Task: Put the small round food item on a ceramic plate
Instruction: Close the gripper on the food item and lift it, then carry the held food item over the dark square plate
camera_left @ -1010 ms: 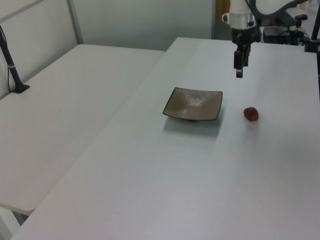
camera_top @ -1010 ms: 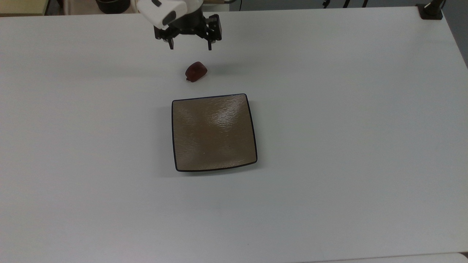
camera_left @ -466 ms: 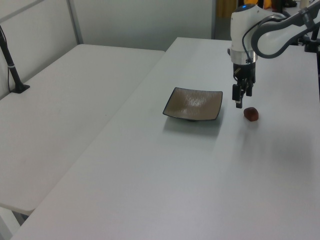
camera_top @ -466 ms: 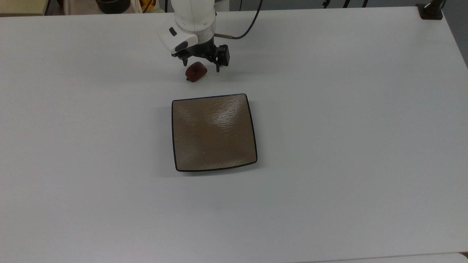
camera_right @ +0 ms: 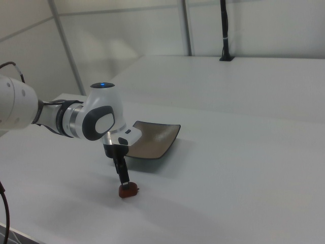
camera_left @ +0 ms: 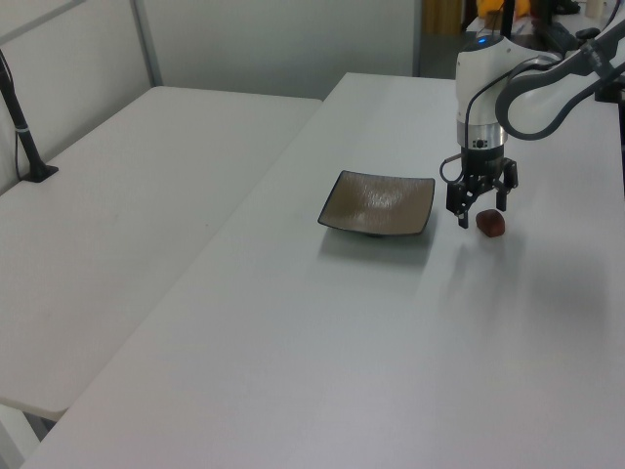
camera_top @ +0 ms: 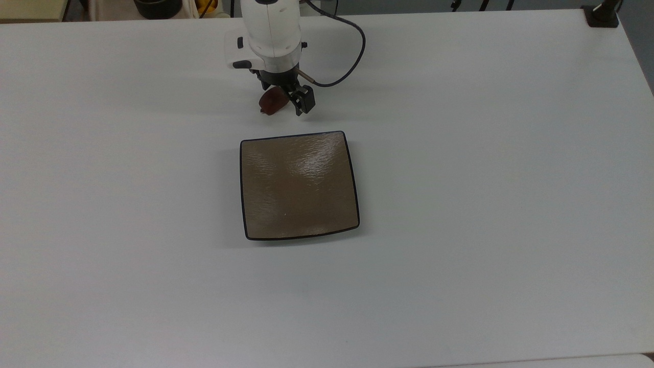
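I will grab the small round food item with my gripper next, by its rounded sides. Then I will put it on the ceramic plate [camera_left: 378, 200].
The small round food item [camera_top: 267, 102], a dark reddish-brown lump, lies on the white table just beyond the far edge of the ceramic plate [camera_top: 299, 186]. The plate is square, tan-brown with a black rim, and bare. My gripper [camera_top: 280, 100] hangs low right over the food item and partly covers it in the top view. In the left view the gripper [camera_left: 481, 207] is open, its fingers spread to either side of the food item [camera_left: 490, 224], which rests beside the plate [camera_left: 378, 200]. In the right view the food item [camera_right: 128, 190] sits under the gripper [camera_right: 123, 178], in front of the plate [camera_right: 152, 140].
A black cable [camera_top: 352, 56] loops from the arm over the table behind the gripper. A black post base [camera_top: 600, 14] stands at the top view's upper right corner. A second white table [camera_left: 146, 195] with a black post [camera_left: 24, 127] adjoins on the left view's left.
The gripper came down from high above the table and toward the plate, turned about its axis, and now hangs around the food item. Item and plate have not moved.
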### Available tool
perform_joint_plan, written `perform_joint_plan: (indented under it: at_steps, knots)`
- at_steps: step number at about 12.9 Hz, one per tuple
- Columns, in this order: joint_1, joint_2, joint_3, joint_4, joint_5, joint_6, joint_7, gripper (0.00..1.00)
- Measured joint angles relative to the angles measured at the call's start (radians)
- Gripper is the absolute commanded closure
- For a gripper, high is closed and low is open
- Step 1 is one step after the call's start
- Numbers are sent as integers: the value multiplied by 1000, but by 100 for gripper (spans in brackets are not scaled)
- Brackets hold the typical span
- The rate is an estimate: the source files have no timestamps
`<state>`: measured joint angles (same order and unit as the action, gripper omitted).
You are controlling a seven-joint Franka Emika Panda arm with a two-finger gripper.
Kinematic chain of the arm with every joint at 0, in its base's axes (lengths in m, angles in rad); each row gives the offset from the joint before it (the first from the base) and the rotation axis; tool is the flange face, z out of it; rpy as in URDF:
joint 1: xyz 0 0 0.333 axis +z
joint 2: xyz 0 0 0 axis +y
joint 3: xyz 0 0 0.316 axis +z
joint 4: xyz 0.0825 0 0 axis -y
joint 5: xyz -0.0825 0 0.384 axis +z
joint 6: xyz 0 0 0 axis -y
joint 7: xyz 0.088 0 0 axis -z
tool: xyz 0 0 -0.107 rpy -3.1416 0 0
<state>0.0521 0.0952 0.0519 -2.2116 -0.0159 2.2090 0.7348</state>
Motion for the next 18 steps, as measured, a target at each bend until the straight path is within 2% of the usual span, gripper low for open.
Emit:
perform_joint_plan:
  at_steps: [3, 4, 5, 6, 7, 8, 9, 14, 18]
  knots:
    - [-4, 7, 0, -2, 0, 0, 50, 3]
    - [-7, 16, 0, -3, 0, 0, 55, 28]
    - [-8, 28, 0, -5, 0, 0, 56, 46]
    - [-9, 39, 0, -6, 0, 0, 57, 51]
    - [-11, 44, 0, -6, 0, 0, 58, 61]
    - [-15, 46, 0, -6, 0, 0, 58, 84]
    - [-19, 46, 0, -6, -1, 0, 58, 88]
    - [-21, 38, 0, 0, -3, -29, -73, 87]
    - [-21, -13, 0, 91, -3, -139, -194, 82]
